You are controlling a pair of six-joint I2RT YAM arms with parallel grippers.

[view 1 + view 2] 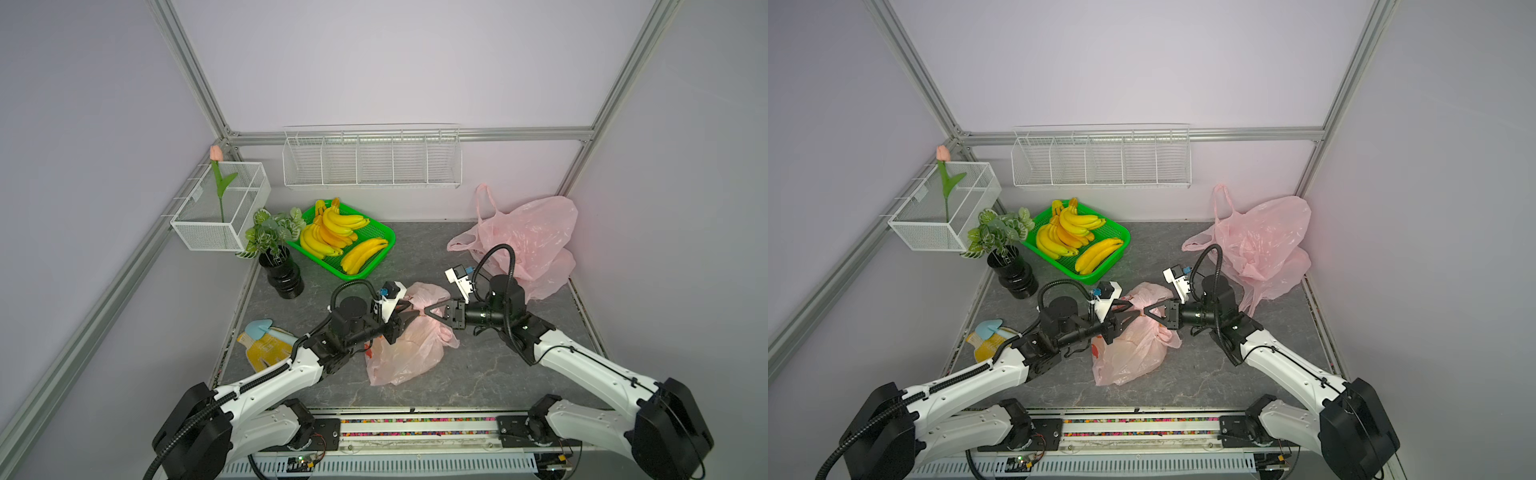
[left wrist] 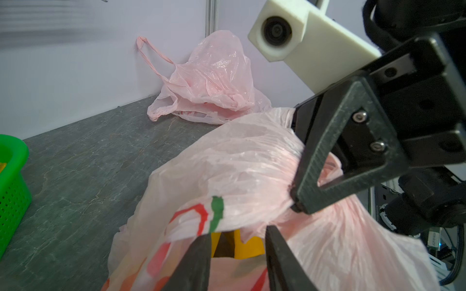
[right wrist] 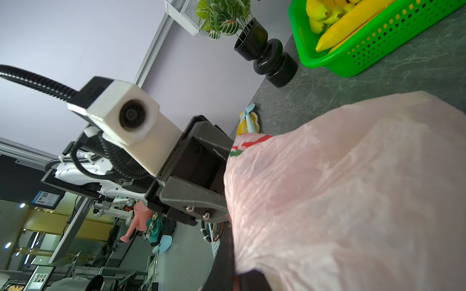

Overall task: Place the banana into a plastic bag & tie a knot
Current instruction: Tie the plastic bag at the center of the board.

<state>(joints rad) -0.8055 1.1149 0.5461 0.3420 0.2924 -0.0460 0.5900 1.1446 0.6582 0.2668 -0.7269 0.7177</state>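
Note:
My left gripper will next grab the plastic bag's top at the opening, opposite the bag's bunched fold in my right gripper, to tie the knot.
A pink plastic bag point(image 1: 409, 345) point(image 1: 1133, 347) lies mid-table with red and green print. Through its mouth in the left wrist view shows the yellow banana point(image 2: 249, 248). My left gripper point(image 1: 414, 316) point(image 1: 1139, 311) point(image 2: 237, 243) is at the bag's top, its jaws apart and nothing pinched between them. Tip to tip with it, my right gripper point(image 1: 429, 312) point(image 1: 1146, 311) point(image 3: 238, 276) is shut on a bunched fold of the bag point(image 3: 353, 189) point(image 2: 252, 156). The bag hides the left fingertips in the right wrist view.
A green basket point(image 1: 376, 270) of banana bunches sits at the back left, beside a black vase point(image 1: 286, 278) with a plant. More pink bags point(image 1: 532, 241) are heaped at the back right. A wire basket point(image 1: 216, 232) hangs on the left, and a yellow-blue item point(image 1: 266, 345) lies at the left edge.

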